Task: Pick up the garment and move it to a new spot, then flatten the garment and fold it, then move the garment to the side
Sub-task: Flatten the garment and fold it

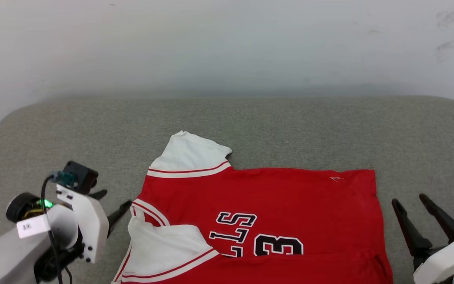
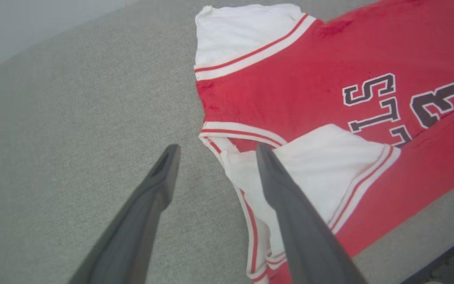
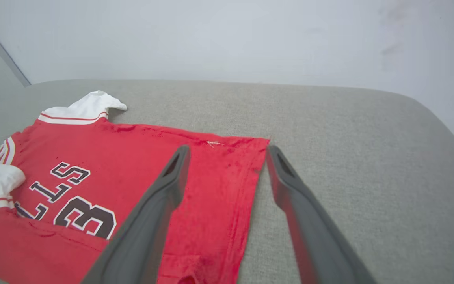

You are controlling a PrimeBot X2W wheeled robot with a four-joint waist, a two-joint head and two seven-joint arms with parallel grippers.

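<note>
I need to grab the jersey next with my left gripper by that outstretched sleeve's tip [image 1: 181,134], because one white sleeve still sticks out from the red body [image 1: 287,198].
The garment [image 1: 274,205], a red jersey with white sleeves and black lettering, lies spread on the grey cushioned surface [image 1: 290,130], its near long edge folded over the number. One white sleeve points away, the other is folded onto the red body. My left gripper [image 1: 110,203] stands open just left of the collar end, nothing between its fingers; the left wrist view shows the garment [image 2: 329,98] under the right fingertip [image 2: 264,154]. My right gripper [image 1: 410,201] stands open just right of the hem; in the right wrist view its fingers straddle the garment [image 3: 132,157] hem edge.
A pale wall [image 1: 227,43] rises behind the grey surface. Bare grey fabric stretches beyond the garment and to both sides. The surface's rounded corners show at far left and far right. Its near edge [image 2: 428,221] runs close to the garment's folded side.
</note>
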